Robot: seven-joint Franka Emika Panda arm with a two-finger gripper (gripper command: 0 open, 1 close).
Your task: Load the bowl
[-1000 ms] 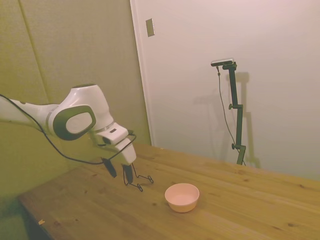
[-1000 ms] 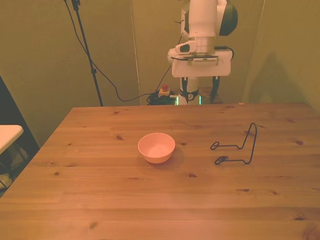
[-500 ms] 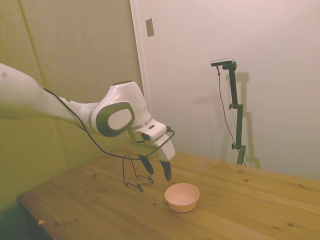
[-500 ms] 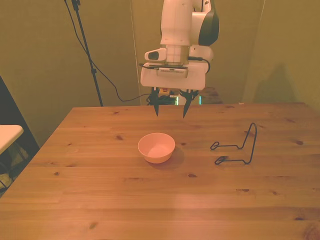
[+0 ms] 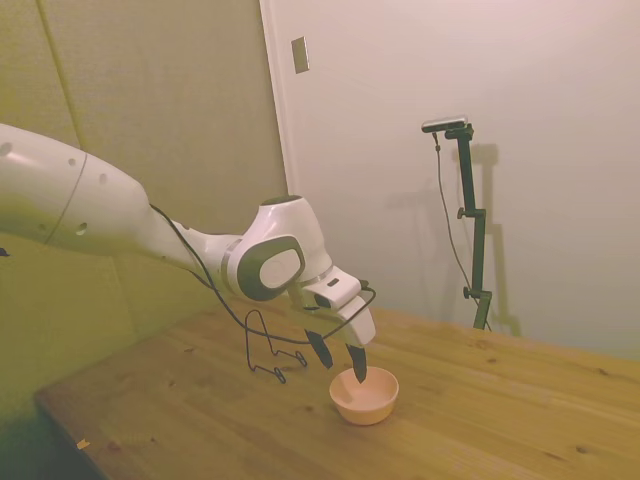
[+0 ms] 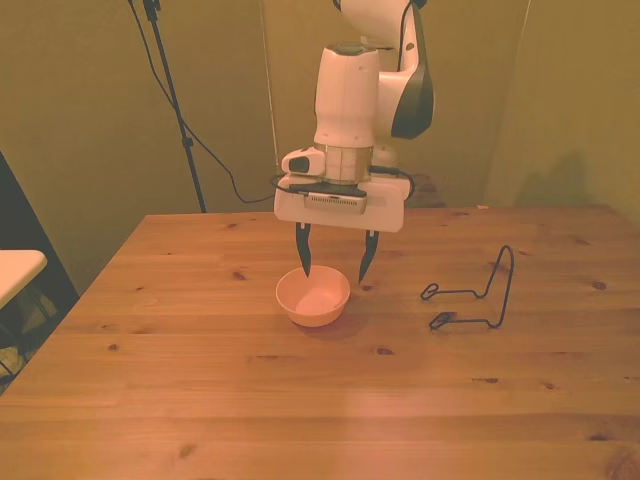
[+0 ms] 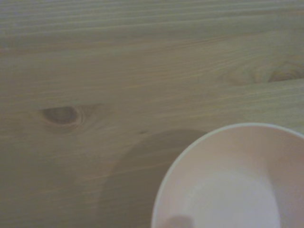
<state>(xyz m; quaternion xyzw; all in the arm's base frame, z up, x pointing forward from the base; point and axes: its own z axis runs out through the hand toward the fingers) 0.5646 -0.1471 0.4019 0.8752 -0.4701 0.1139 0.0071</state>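
Note:
The gripper pinches the bowl by its thin rim next, since the bowl's round body spreads wider than my fingers.
The pale pink bowl sits upright and empty on the wooden table, near its middle. My gripper hangs open just above the bowl's far rim, fingers pointing down. One fingertip is over the rim on the front view's left; the other fingertip is just outside the bowl on the right. Nothing is between the fingers. The wrist view shows part of the bowl's inside from close by.
A thin black wire rack stands on the table to the front view's right of the bowl, well apart from it. A white surface's corner shows beyond the table's left edge.
The arm has swung from near the wire rack's side across to the bowl and come down. The gripper stayed open. The bowl and rack have not moved.

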